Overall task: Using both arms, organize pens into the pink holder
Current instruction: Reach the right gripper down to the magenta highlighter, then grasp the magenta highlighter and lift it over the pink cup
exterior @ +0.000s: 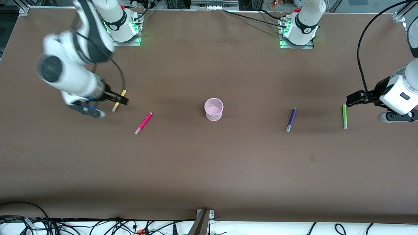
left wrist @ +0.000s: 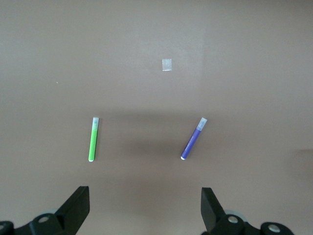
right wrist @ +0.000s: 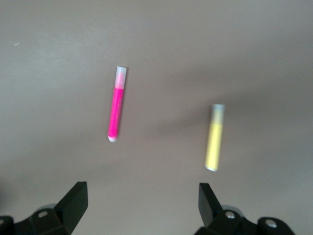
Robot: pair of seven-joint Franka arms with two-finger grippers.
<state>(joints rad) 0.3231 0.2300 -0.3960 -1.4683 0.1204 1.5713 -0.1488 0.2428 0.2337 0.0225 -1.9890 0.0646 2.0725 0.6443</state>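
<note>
My right gripper should take the magenta pen by its solid pink body [exterior: 146, 119] next. Then the pen can go into the pink holder [exterior: 214, 109].
The pink holder [exterior: 214, 109] stands upright at the table's middle and looks empty. All four pens lie flat on the table. The yellow pen [exterior: 115, 107] [right wrist: 215, 139] and the magenta pen [exterior: 143, 123] [right wrist: 116, 115] lie toward the right arm's end. The purple pen [exterior: 291, 119] [left wrist: 192, 142] and the green pen [exterior: 344, 116] [left wrist: 93, 142] lie toward the left arm's end. My right gripper [exterior: 119, 98] [right wrist: 142, 193] is open and empty over the yellow pen. My left gripper [exterior: 352, 99] [left wrist: 145, 198] is open and empty beside the green pen's end.
The brown table [exterior: 209, 169] has a small pale patch [exterior: 312, 158] [left wrist: 167, 64], nearer the front camera than the purple pen. The arm bases [exterior: 122, 29] [exterior: 298, 29] stand along the table's edge farthest from the front camera. Loose cables [exterior: 98, 225] lie off its edge nearest that camera.
</note>
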